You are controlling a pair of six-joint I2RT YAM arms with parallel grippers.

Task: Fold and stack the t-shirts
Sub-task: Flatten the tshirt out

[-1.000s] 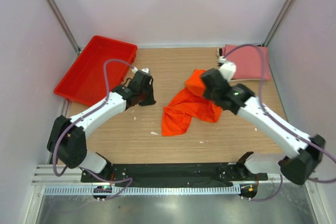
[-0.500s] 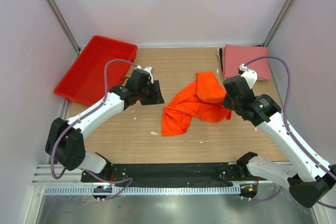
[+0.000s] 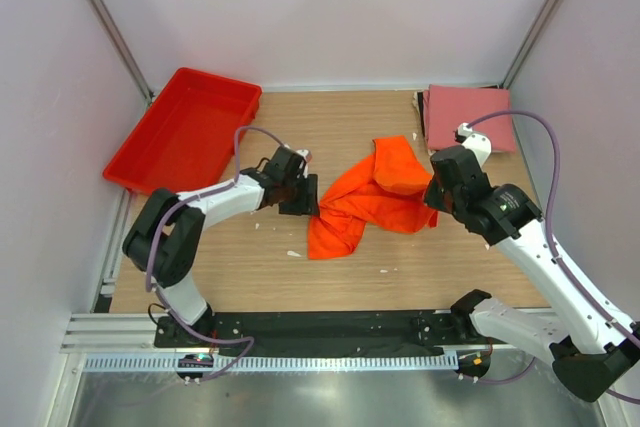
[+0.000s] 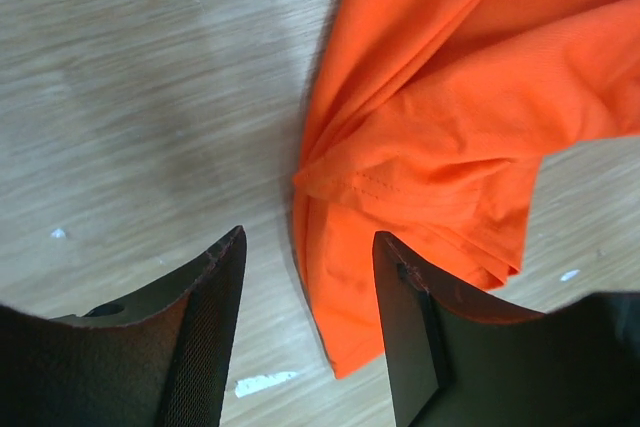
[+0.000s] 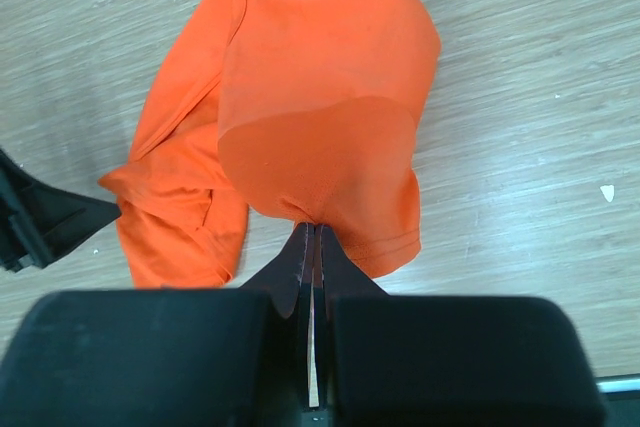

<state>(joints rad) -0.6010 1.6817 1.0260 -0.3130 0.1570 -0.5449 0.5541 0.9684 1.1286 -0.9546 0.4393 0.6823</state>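
Note:
My left gripper picks up the orange t-shirt's hem (image 3: 320, 210) (image 4: 308, 190) next, at the t-shirt's edge opposite my right gripper, to spread it for folding.
The orange t-shirt (image 3: 365, 202) lies crumpled at the middle of the table. My right gripper (image 3: 432, 193) is shut on a bunch of its right side and holds that fold raised; in the right wrist view the cloth (image 5: 320, 77) is pinched at the closed fingertips (image 5: 312, 227). My left gripper (image 3: 306, 197) is low at the shirt's left edge and open. In the left wrist view its fingers (image 4: 310, 237) straddle the hem of the orange cloth (image 4: 450, 97) without gripping it. The pink t-shirt (image 3: 470, 117) lies flat at the back right corner.
A red plastic tray (image 3: 185, 132) sits tilted at the back left. White walls and metal posts close in the table on three sides. Small white specks (image 3: 293, 253) dot the wood. The left gripper's black finger (image 5: 40, 217) shows at the left edge of the right wrist view.
My left gripper has opened and moved right to the shirt's left edge. My right gripper pulled its fold of orange cloth rightward, then held about still.

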